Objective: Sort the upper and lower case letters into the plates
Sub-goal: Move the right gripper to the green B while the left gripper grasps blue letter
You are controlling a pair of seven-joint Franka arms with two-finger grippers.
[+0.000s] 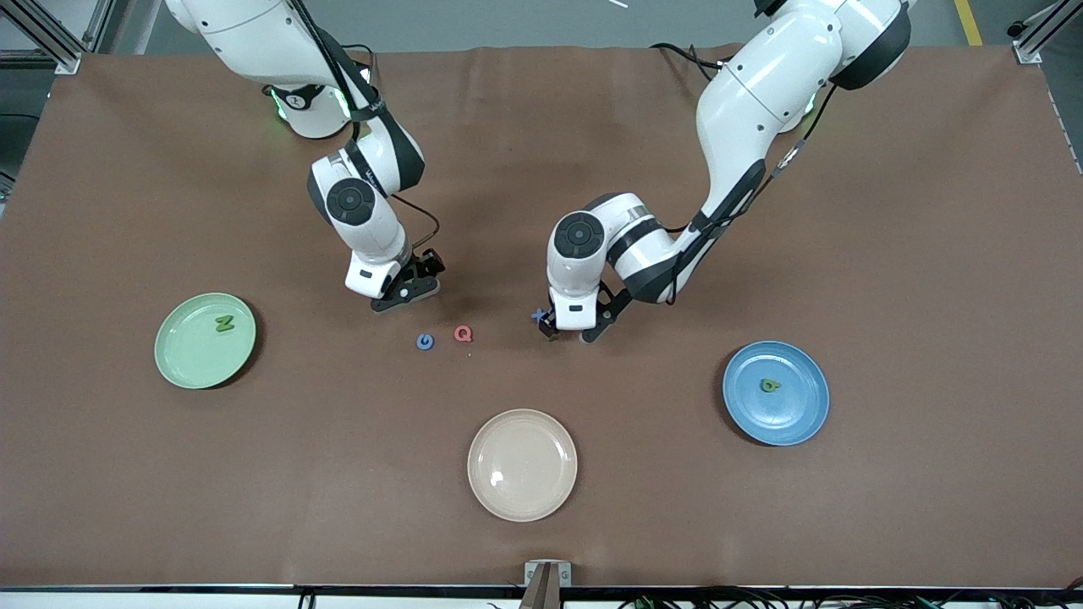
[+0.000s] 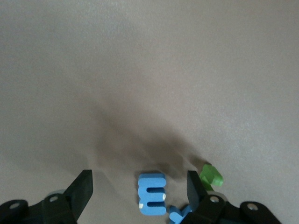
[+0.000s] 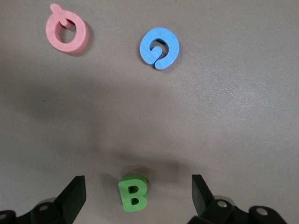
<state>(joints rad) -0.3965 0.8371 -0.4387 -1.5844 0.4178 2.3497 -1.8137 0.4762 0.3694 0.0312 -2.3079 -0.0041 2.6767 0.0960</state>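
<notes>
The uppercase letters belong on the green plate [image 1: 190, 359], so the right gripper will next grab the green B by its straight back and its curves.
My left gripper [image 1: 571, 331] is open, low over the table's middle. In the left wrist view [image 2: 139, 192] a blue E [image 2: 152, 193] lies between its fingers, with another blue letter [image 2: 179, 214] and a green letter [image 2: 211, 174] by one finger. My right gripper [image 1: 409, 286] is open, and in the right wrist view [image 3: 138, 196] it straddles a green B [image 3: 133, 192]. A blue G [image 1: 425, 341] and a pink Q [image 1: 463, 334] lie nearer the front camera. The pale green plate [image 1: 190, 359] holds a green Z [image 1: 224, 323]. The blue plate [image 1: 791, 414] holds a green letter [image 1: 769, 386].
A cream-beige plate [image 1: 522, 464] sits nearest the front camera, at the table's middle. The G [image 3: 160, 47] and Q [image 3: 67, 31] also show in the right wrist view. The brown table cover [image 1: 888, 254] spreads wide toward both ends.
</notes>
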